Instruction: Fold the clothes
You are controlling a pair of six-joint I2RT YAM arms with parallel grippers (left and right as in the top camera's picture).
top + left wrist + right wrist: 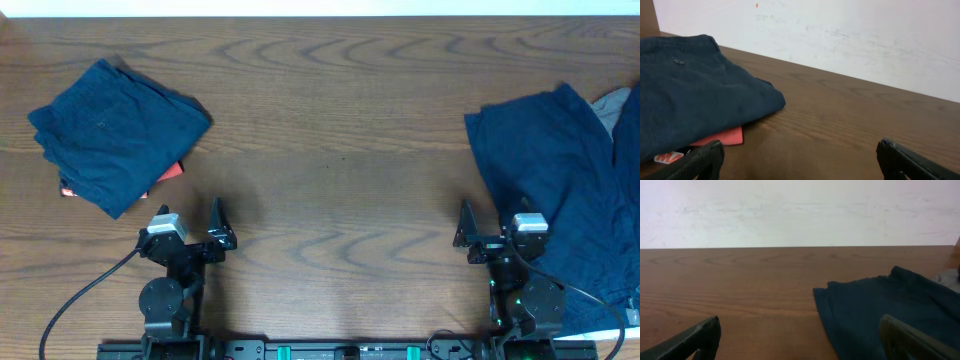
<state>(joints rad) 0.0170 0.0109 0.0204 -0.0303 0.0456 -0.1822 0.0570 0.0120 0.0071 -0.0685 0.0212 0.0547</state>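
The right gripper takes hold of the navy shorts (pixel 550 190) by the edge facing the open table next, to pull the shorts there for folding.
A folded stack of navy clothes (pixel 115 135) lies at the far left of the table; it also shows in the left wrist view (pixel 690 95). An unfolded pair of navy shorts (pixel 550 190) is spread at the right and shows in the right wrist view (pixel 880 310). A grey piece (pixel 618 105) peeks out at its far right edge. My left gripper (pixel 190 215) is open and empty near the front edge, just right of the stack (pixel 800 165). My right gripper (pixel 492 228) is open and empty (pixel 800 340), its right finger over the shorts' edge.
A red-orange flat item (pixel 170 172) sticks out from under the folded stack, also seen in the left wrist view (pixel 722 136). The wooden table (pixel 340 130) stretches between the two piles. A white wall (pixel 800 210) stands behind the table.
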